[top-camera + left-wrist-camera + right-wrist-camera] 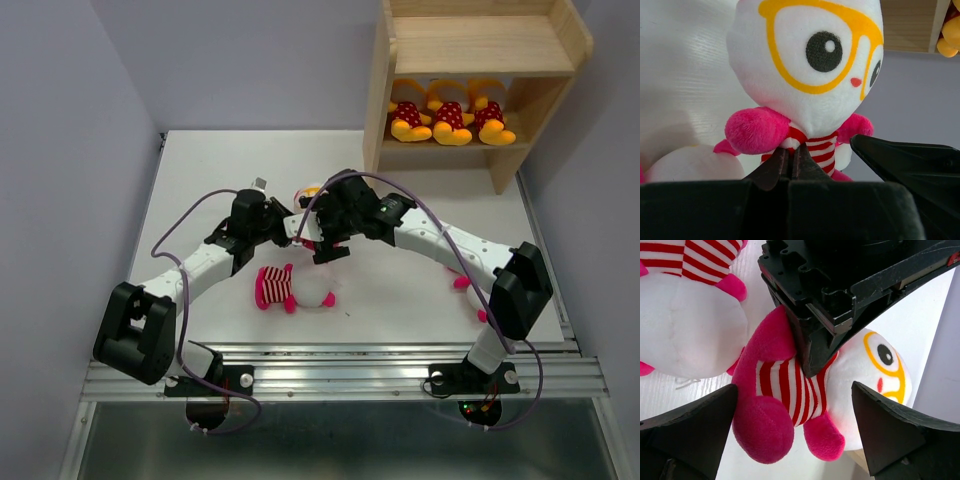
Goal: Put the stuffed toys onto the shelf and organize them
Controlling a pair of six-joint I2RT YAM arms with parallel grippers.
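Observation:
The toy has its striped body (795,391) centred between my right gripper's fingers and closing now would catch the toy, so it is time to close on it.
My left gripper (791,150) is shut on the striped body of a white-headed stuffed toy (810,65) with yellow glasses and holds it above the table (200,180). My right gripper (794,390) is open, with its fingers either side of the same toy (785,385). In the top view both grippers, left (292,226) and right (325,245), meet at mid-table, and only parts of the toy's head (309,194) and its pink and red lower body show. A second striped toy (295,288) lies on the table just below. Three yellow-orange toys (450,115) sit in a row on the lower tier of the shelf (480,45).
A third striped toy (463,284) lies on the table mostly hidden behind the right arm. The shelf stands at the table's far right corner and its upper tier holds nothing. Grey walls close in on the left and right.

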